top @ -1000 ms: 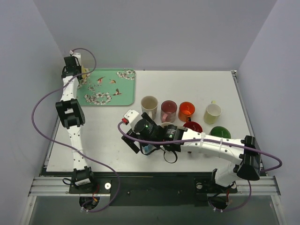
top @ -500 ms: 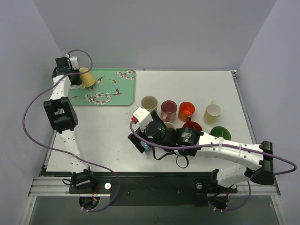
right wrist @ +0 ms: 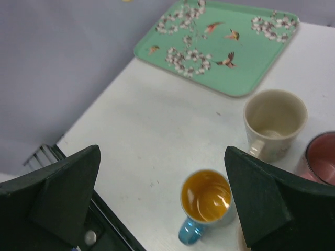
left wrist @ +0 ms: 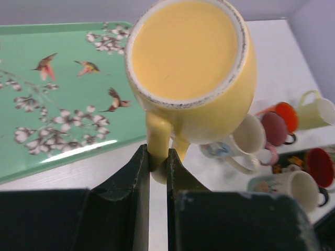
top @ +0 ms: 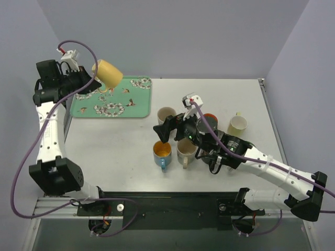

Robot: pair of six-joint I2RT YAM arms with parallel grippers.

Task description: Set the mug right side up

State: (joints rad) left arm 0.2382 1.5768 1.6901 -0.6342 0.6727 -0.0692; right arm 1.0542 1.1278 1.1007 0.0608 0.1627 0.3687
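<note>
My right gripper takes hold of the yellow mug by its rim next, since the opposite flat base stays free to set the mug upright.
A yellow mug (top: 108, 74) hangs tilted in the air over the back of the green tray (top: 120, 99). My left gripper (top: 93, 79) is shut on its handle. In the left wrist view the mug (left wrist: 191, 68) turns its flat base toward the camera, and its handle sits pinched between the jaws of the left gripper (left wrist: 158, 155). My right gripper (top: 168, 128) hovers open over the middle of the table, holding nothing. Below the right gripper (right wrist: 165, 198) a blue mug (right wrist: 205, 198) with an orange inside stands upright.
The blue mug (top: 162, 152) and a cream mug (top: 186, 150) stand near the table's front. Behind them are a cream mug (top: 166, 116), an orange mug (top: 209, 121) and a pale yellow mug (top: 237, 125). The flowered tray (right wrist: 230, 47) lies at the back left.
The left arm has lifted the yellow mug off the tray and swung it up and right. The right gripper has risen and moved right, leaving the blue mug standing upright.
</note>
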